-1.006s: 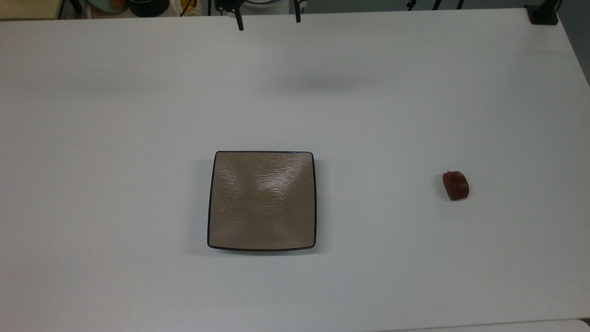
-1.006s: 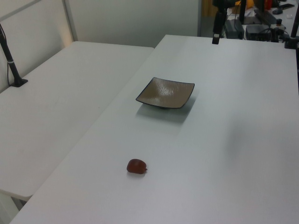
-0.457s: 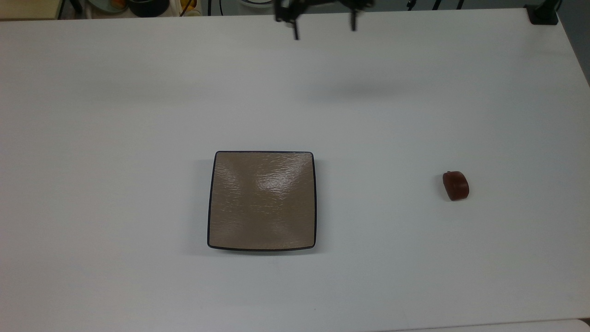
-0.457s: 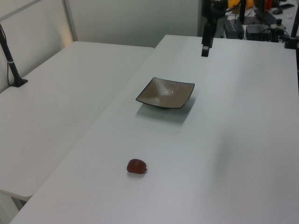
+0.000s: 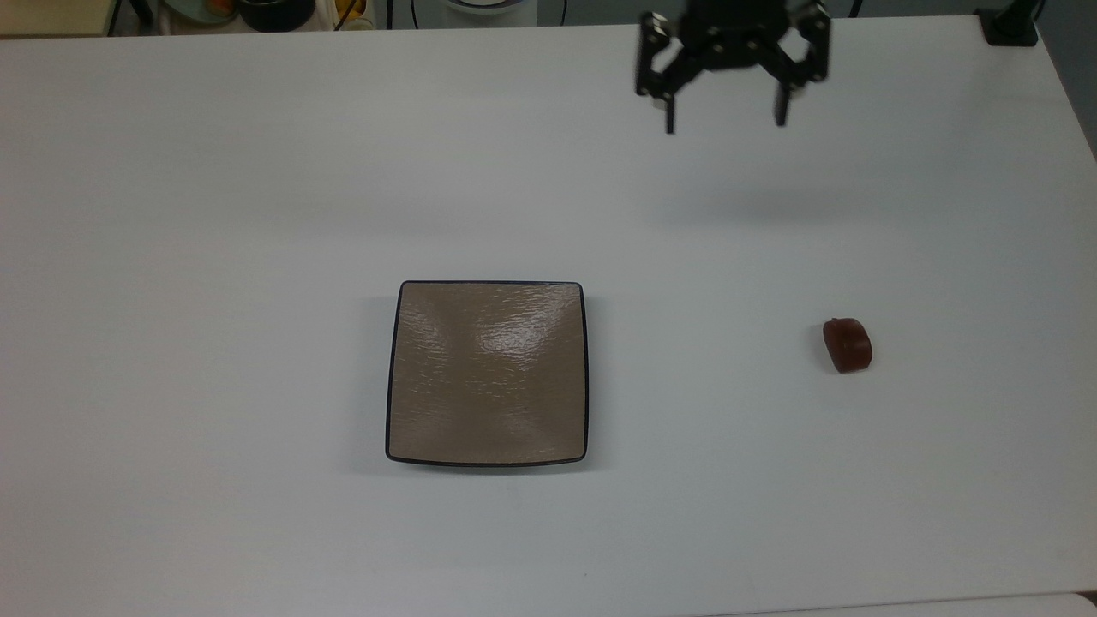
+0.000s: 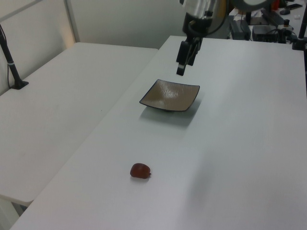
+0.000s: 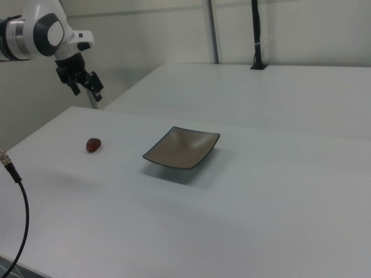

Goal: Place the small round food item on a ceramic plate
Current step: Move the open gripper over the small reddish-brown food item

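Observation:
The robot needs to set the small round food item on the ceramic plate, so its gripper should next grab the item by its rounded body [image 6: 140,170].
The small round food item [image 5: 848,344] is a glossy reddish-brown lump lying on the white table toward the top view's right, also seen in the left view [image 6: 140,170] and the right view [image 7: 93,145]. The ceramic plate [image 5: 487,373] is square, tan-brown with a dark rim, and bare; it sits mid-table [image 6: 170,96] [image 7: 181,147]. My gripper [image 5: 725,124] hangs open in the air near the table's far edge, well apart from the food item and to the top view's right of the plate [image 6: 182,66] [image 7: 87,88]. Nothing is between its fingers.
A black clamp post [image 5: 1011,26] stands at the table's far right corner in the top view. A second white table [image 6: 62,96] adjoins on the left view's left. A black cable [image 7: 14,174] hangs at the right view's left edge.
The gripper has travelled toward the top view's right along the far edge and come further over the table, more of it now in view. Plate and food item have not moved.

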`<state>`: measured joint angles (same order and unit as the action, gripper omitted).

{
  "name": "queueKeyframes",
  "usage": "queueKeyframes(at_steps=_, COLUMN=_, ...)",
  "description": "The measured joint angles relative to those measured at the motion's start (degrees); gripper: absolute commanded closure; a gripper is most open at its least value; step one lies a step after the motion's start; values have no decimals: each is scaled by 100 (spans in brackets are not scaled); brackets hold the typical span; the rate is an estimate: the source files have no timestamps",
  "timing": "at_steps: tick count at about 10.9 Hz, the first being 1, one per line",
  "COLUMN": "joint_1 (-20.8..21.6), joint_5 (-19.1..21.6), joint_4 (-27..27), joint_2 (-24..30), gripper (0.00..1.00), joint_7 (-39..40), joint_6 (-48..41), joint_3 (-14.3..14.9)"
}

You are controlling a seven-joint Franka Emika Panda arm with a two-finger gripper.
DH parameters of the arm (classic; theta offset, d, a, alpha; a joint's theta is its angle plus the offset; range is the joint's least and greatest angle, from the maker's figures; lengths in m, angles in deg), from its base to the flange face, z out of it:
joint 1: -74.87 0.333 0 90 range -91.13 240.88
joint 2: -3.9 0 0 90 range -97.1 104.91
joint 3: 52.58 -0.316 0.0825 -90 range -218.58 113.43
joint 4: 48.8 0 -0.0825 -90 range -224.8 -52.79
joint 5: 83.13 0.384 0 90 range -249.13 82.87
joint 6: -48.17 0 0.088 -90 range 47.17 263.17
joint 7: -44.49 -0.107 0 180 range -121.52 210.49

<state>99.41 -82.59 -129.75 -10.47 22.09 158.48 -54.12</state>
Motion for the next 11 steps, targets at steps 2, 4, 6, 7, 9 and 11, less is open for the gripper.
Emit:
queueKeyframes(at_steps=2, joint_1=213, joint_5=-173, joint_4=272, joint_2=-401, gripper=0, joint_7=-221, joint_6=307, joint_3=-2)
queueKeyframes(at_steps=4, joint_1=350, joint_5=-331, joint_4=505, joint_2=-763, gripper=0, joint_7=-346, joint_6=718, joint_3=-1)
queueKeyframes(at_steps=6, joint_1=491, joint_5=-538, joint_4=739, joint_2=-1124, gripper=0, joint_7=-382, joint_6=935, joint_3=-2)
queueKeyframes(at_steps=7, joint_1=595, joint_5=-690, joint_4=811, joint_2=-1308, gripper=0, joint_7=-450, joint_6=1089, joint_3=-3)
queueKeyframes(at_steps=9, joint_1=806, joint_5=-929, joint_4=853, joint_2=-1636, gripper=0, joint_7=-785, joint_6=1367, joint_3=-3)
queueKeyframes(at_steps=11, joint_1=988, joint_5=-1025, joint_4=875, joint_2=-1887, gripper=0, joint_7=-1040, joint_6=1599, joint_3=-3)
